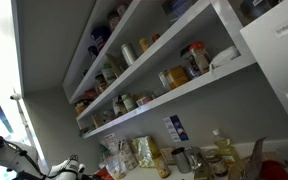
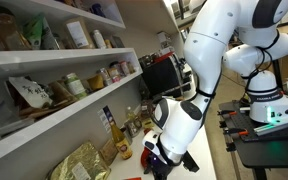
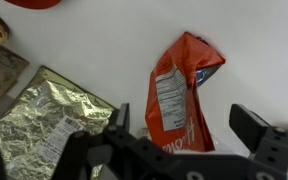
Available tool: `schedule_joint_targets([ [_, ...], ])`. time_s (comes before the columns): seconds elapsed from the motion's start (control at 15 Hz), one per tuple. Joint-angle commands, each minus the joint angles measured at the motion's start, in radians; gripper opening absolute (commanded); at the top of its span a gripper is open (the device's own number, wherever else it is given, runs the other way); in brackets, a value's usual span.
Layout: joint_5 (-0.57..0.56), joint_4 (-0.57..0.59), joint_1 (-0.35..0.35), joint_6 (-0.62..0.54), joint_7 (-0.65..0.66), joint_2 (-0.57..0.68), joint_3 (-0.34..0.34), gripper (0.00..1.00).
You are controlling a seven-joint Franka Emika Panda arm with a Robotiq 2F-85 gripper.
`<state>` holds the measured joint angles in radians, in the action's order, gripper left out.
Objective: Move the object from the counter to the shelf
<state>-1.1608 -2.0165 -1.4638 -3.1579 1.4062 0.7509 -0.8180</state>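
My fingertips are above the packet (image 3: 180, 95) in their gap in the wrist view, so my gripper should go down first and then close on the packet.
In the wrist view the flat red-orange packet (image 3: 180, 95) with a pale printed label lies on the pale counter (image 3: 104, 50). My gripper (image 3: 184, 125) is open, its two dark fingers standing either side of the packet's lower end, not closed on it. In an exterior view the arm bends down with the gripper (image 2: 169, 158) low over the counter; the packet shows under it. The lowest white shelf (image 1: 199, 88) carries jars and shows in both exterior views (image 2: 44, 135).
A crinkled yellowish-gold bag (image 3: 44, 115) lies left of the packet, close to the left finger. Bottles and jars (image 1: 209, 155) stand on the counter at the wall. A gold bag (image 2: 79, 162) leans below the shelf. My own robot base (image 2: 264, 100) stands nearby.
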Motion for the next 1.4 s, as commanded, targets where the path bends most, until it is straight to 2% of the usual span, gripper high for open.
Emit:
schedule_joint_targets([
  [0.0,0.011,0.100,0.021,-0.060,0.049,0.107,-0.006,1.00],
  [0.2,0.029,0.156,0.038,-0.068,0.041,0.155,0.003,1.00],
  [0.27,0.033,0.172,0.044,-0.068,0.038,0.169,0.005,0.95],
  [0.33,0.038,0.185,0.051,-0.067,0.036,0.179,0.008,0.74],
  [0.47,0.049,0.204,0.063,-0.062,0.030,0.195,0.012,0.70],
  [0.53,0.053,0.210,0.068,-0.060,0.028,0.201,0.014,0.64],
  [1.07,0.054,0.206,0.084,-0.056,0.020,0.195,0.041,0.01],
  [1.33,0.050,0.200,0.081,-0.058,0.019,0.186,0.049,0.00],
])
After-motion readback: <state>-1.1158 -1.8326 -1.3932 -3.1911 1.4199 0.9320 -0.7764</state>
